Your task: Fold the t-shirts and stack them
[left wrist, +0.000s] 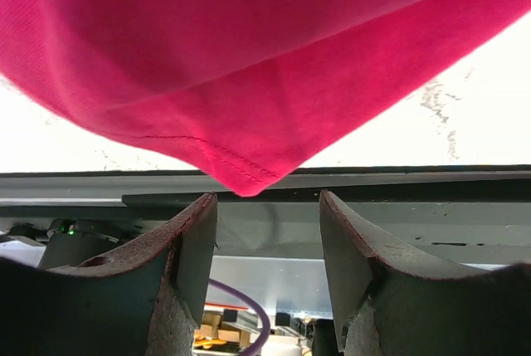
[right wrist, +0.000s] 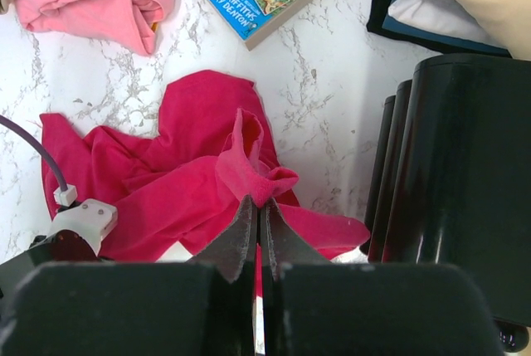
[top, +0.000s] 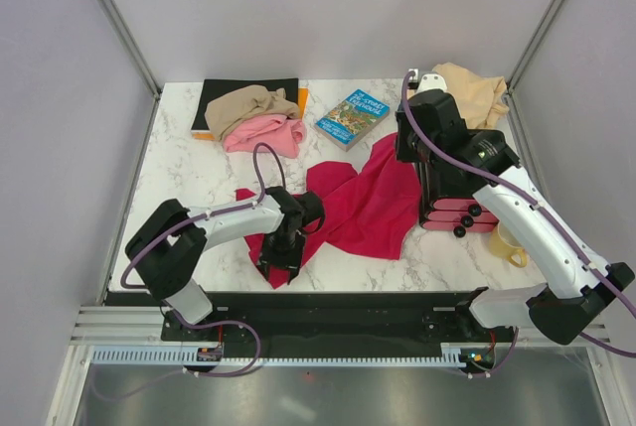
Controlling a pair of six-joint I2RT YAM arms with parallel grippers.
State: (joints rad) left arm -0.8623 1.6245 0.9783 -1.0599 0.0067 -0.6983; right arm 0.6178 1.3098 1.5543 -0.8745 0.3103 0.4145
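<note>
The crimson red t-shirt needs to be stretched out for folding. My left gripper should next pinch the t-shirt's hemmed corner at the table's near edge.
The crimson red t-shirt (top: 360, 203) lies crumpled and partly spread on the marble table (top: 179, 163). My right gripper (right wrist: 260, 204) is shut on a raised fold of the red shirt (right wrist: 191, 173) near its right side. My left gripper (left wrist: 268, 207) is open over the table's near edge. A hemmed corner of the red shirt (left wrist: 249, 178) hangs just above the gap between its fingers. The pink t-shirt (top: 264, 135) and the tan-brown t-shirt (top: 248, 103) lie bunched at the back left. The peach-cream t-shirt (top: 473, 90) sits at the back right.
A black mat (top: 227, 88) lies under the tan-brown shirt. A blue illustrated book (top: 353, 118) rests at the back centre. A black and pink ribbed object (top: 453, 210) stands right of the red shirt, with a yellow cup (top: 509, 244) beside it.
</note>
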